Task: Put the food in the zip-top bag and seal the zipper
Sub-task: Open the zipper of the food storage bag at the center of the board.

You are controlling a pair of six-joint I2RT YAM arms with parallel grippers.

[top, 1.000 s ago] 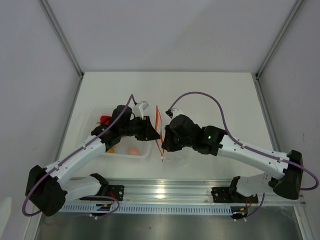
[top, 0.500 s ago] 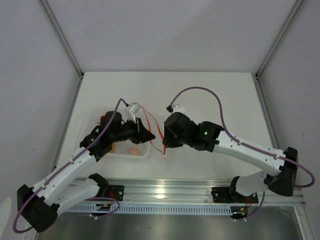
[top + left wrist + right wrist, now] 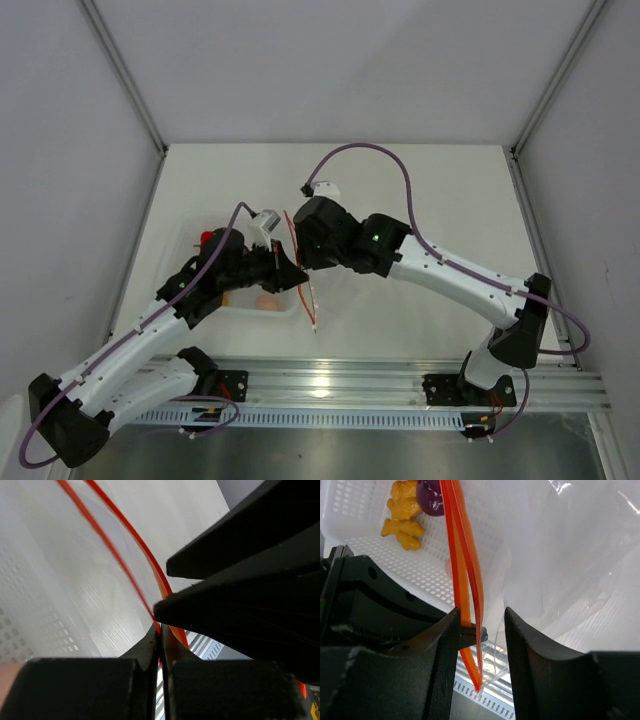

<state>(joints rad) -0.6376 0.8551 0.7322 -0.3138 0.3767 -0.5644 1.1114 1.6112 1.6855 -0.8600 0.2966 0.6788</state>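
My right gripper grabs the zip-top bag by the zipper's other half next, so the bag's opening parts open for placing food inside.
The zip-top bag hangs clear and floppy [image 3: 570, 555] between both grippers. Its zipper [image 3: 312, 308] is a red-orange strip, its two halves close together at the top and parted lower down in the right wrist view [image 3: 465, 570]. My left gripper [image 3: 292, 275] is shut on one half of the strip [image 3: 150, 570]; its jaws [image 3: 160, 636] meet on it. My right gripper [image 3: 303, 255] is open, its fingers [image 3: 445, 650] standing either side of the strip [image 3: 480, 630]. The orange-yellow piece [image 3: 405, 515] and the purple piece [image 3: 432, 497] lie in the tray. The red piece [image 3: 208, 238] lies at the tray's far left.
The rigid white tray with a dotted base [image 3: 240, 312] stands left of centre, under the left arm; its base also shows in the right wrist view [image 3: 415, 565]. A pale pink piece [image 3: 268, 299] lies in its near right corner. The rail [image 3: 330, 385] runs along the table's near edge.
The right arm has swung left and farther out, its fingers now open around the bag's strip by the tray's right edge. The left gripper drew back left with the strip in it.
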